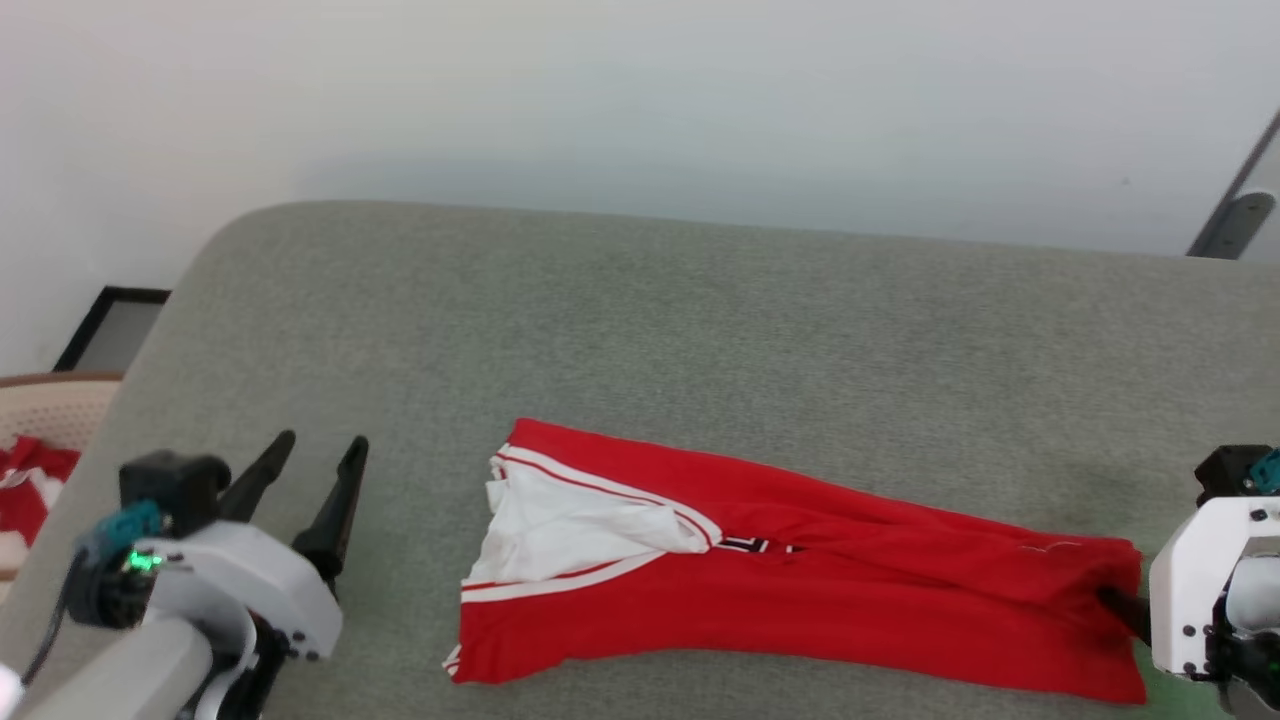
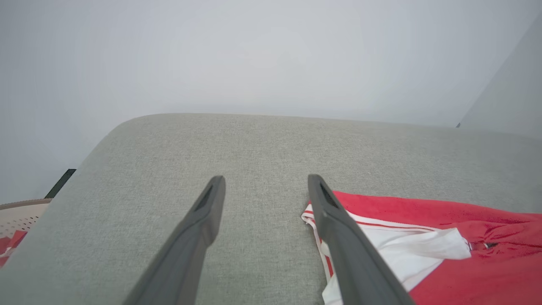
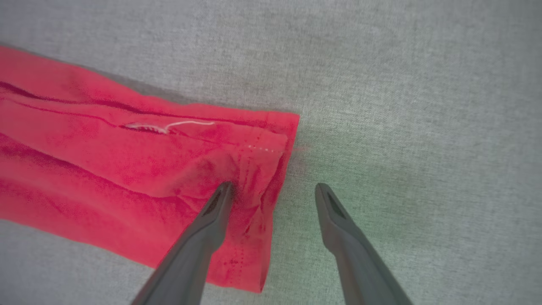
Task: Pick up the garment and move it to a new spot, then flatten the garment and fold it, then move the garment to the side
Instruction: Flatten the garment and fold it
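Observation:
The right gripper grabs the jersey by its bunched hem (image 1: 1116,576) next. Then I fold the long jersey over toward the striped collar (image 1: 686,530).
The garment (image 1: 800,580), a red jersey with a white sleeve and striped trim, lies folded into a long strip across the grey padded surface (image 1: 640,320). A bit of black lettering shows at its middle. My left gripper (image 1: 322,445) stands open to the left of the collar end, apart from the cloth. In the left wrist view that gripper (image 2: 266,178) has bare surface between its fingers, and the garment (image 2: 444,228) lies to the right. My right gripper (image 3: 273,186) is open at the hem end of the garment (image 3: 127,169), one fingertip (image 3: 222,192) on the cloth, the other over bare surface.
A beige perforated basket (image 1: 50,410) with a small red-and-white cloth bundle (image 1: 30,480) sits off the surface's left edge. A dark frame (image 1: 110,325) leans by the pale wall behind. The surface's rounded far left corner (image 1: 250,220) is near the wall.

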Robot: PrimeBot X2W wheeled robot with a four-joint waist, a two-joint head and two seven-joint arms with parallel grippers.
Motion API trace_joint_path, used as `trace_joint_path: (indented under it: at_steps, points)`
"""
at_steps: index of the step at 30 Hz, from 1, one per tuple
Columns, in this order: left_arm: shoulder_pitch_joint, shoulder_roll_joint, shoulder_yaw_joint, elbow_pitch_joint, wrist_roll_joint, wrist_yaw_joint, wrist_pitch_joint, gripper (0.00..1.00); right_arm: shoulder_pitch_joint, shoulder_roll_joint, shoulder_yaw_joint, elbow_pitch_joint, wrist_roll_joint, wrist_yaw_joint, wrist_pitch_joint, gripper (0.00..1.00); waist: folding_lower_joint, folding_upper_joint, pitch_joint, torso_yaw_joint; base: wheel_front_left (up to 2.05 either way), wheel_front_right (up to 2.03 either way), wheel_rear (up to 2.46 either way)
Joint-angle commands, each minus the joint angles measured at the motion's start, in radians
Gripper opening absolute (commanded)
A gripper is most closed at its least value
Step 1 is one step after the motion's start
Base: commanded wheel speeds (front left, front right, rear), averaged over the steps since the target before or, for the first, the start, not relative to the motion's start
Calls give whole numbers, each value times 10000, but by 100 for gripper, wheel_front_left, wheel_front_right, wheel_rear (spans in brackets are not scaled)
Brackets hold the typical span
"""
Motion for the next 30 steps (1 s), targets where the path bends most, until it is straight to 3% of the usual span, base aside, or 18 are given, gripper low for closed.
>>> trace_joint_path:
  at_steps: [1,10,11,12,20,30]
  points:
    - [497,-143,477,-50,520,-2,-18,100,-115,62,-17,206,-47,-16,83,100,0,0,66,195,0,0,0]
    - [2446,-1378,3491,-180,2285,-549,-23,100,-306,305,449,1246,260,-16,326,100,0,0,145,542,0,0,0]
    - [2598,-1527,3754,-175,2469,-634,-23,100,-326,297,523,1322,293,-16,254,42,0,0,145,564,0,0,0]
    - [2748,-1666,4002,-161,2657,-756,-24,100,-344,281,592,1384,350,-15,209,0,0,0,146,580,0,0,0]
    - [3464,-2640,5677,22,3742,-1461,-23,100,-484,-144,802,1831,653,-28,-94,0,0,0,128,598,0,0,0]
    - [3683,-3248,6757,204,4613,-2120,-24,100,-867,-752,57,2224,465,-27,-565,0,0,0,183,477,0,0,0]
